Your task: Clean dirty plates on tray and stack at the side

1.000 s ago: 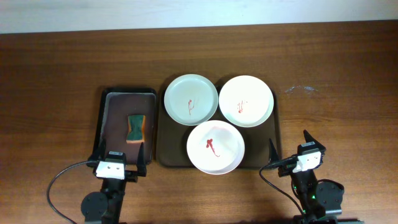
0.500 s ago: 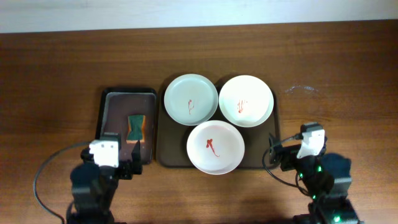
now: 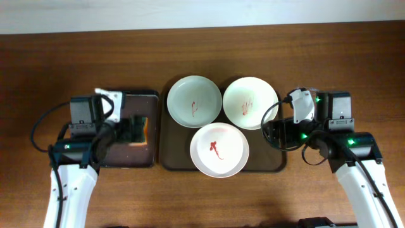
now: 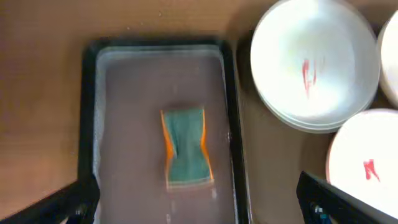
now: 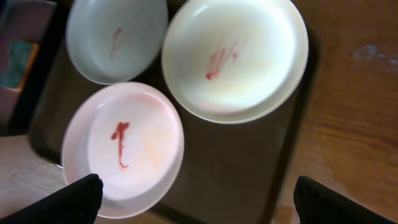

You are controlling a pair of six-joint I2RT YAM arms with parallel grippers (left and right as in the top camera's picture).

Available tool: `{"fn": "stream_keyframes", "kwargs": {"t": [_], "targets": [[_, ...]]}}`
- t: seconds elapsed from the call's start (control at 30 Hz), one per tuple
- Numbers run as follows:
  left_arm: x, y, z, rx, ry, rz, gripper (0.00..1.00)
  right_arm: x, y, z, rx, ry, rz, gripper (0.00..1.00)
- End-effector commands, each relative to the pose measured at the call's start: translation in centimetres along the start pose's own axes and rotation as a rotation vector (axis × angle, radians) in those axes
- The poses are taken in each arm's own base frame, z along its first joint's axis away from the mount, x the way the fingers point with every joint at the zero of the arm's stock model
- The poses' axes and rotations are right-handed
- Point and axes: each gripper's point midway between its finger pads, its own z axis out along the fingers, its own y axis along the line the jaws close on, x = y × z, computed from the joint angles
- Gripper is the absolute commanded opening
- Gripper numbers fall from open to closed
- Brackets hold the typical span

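Observation:
My left gripper is to take hold of the green-orange sponge across its narrow middle next, so that an end stays free to wipe plates.
Three white plates with red smears lie on the dark brown tray: one at the back left, one at the back right, one at the front. My left gripper is open and empty, hovering over the green-orange sponge in the black tray. Its fingers frame the left wrist view. My right gripper is open and empty above the brown tray's right edge. The right wrist view shows all three plates and bare tray.
The narrow black tray stands left of the brown tray, almost touching it. Bare wooden table lies right of the brown tray and behind both trays. Cables trail from both arms near the front edge.
Both arms have reached forward from the table's front edge. The left gripper now hangs over the sponge, the right over the brown tray's right edge. The plates have not moved.

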Motion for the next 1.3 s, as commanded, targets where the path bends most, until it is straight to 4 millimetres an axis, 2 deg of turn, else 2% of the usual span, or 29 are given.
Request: {"fn": "stream_keyframes", "kwargs": {"t": [0.0, 0.1, 0.23, 0.3, 0.33, 0.4, 0.47, 0.67, 0.8, 0.83, 0.9, 0.93, 1.03, 1.17, 1.23, 1.27], "targets": [[-2.4, -0.2, 1.4, 0.018, -0.059, 0.004, 0.99, -0.9, 1.0, -0.4, -0.048, -0.025, -0.022, 0.99], [-2.1, 0.2, 4.4, 0.020, -0.014, -0.002, 0.96, -0.9, 1.0, -0.3, -0.049, -0.024, 0.007, 0.99], [1.8, 0.6, 9.9, 0.031, 0.173, -0.026, 0.84, -1.5, 1.0, -0.4, -0.048, -0.048, 0.021, 0.99], [3.6, 0.7, 11.7, 0.035, 0.243, -0.035, 0.69, -1.5, 1.0, -0.4, -0.048, -0.048, 0.021, 0.99], [4.6, 0.7, 12.6, 0.039, 0.281, -0.040, 0.58, -1.5, 1.0, -0.4, -0.048, -0.048, 0.020, 0.99], [5.6, 0.1, 13.5, 0.082, 0.319, -0.053, 0.43, -1.5, 1.0, -0.4, -0.048, -0.048, 0.021, 0.99], [5.7, -0.2, 13.5, 0.094, 0.324, -0.054, 0.36, -1.5, 1.0, -0.4, -0.047, -0.049, 0.020, 0.99], [7.5, 1.0, 13.5, -0.026, 0.395, -0.023, 0.41, -1.6, 1.0, -0.4, -0.048, -0.051, 0.019, 0.99], [8.6, 1.1, 14.3, -0.035, 0.436, -0.049, 0.39, -1.6, 1.0, -0.4, -0.048, -0.051, 0.019, 0.99], [8.9, 1.1, 14.4, -0.035, 0.445, -0.050, 0.36, -1.6, 1.0, -0.4, -0.048, -0.051, 0.019, 0.98], [9.0, 1.1, 14.5, -0.034, 0.450, -0.050, 0.08, -1.6, 1.0, -0.4, -0.047, -0.051, 0.020, 0.99], [9.0, 0.9, 14.6, -0.022, 0.449, -0.053, 0.00, -1.6, 1.0, -0.3, -0.047, -0.049, 0.020, 0.99], [8.4, 0.2, 14.2, 0.020, 0.441, -0.063, 0.00, -1.3, 0.8, 0.1, -0.048, -0.030, 0.027, 0.99], [3.9, 0.1, 10.9, 0.017, 0.339, -0.061, 0.00, 0.4, 0.2, 2.1, -0.053, 0.078, 0.069, 0.84], [3.2, -0.1, 9.6, 0.016, 0.312, -0.058, 0.00, 1.9, 0.0, 3.8, -0.072, 0.169, 0.106, 0.74], [3.8, -0.1, 9.4, 0.016, 0.335, -0.060, 0.00, 2.7, 0.0, 5.0, -0.092, 0.222, 0.125, 0.63]]}}
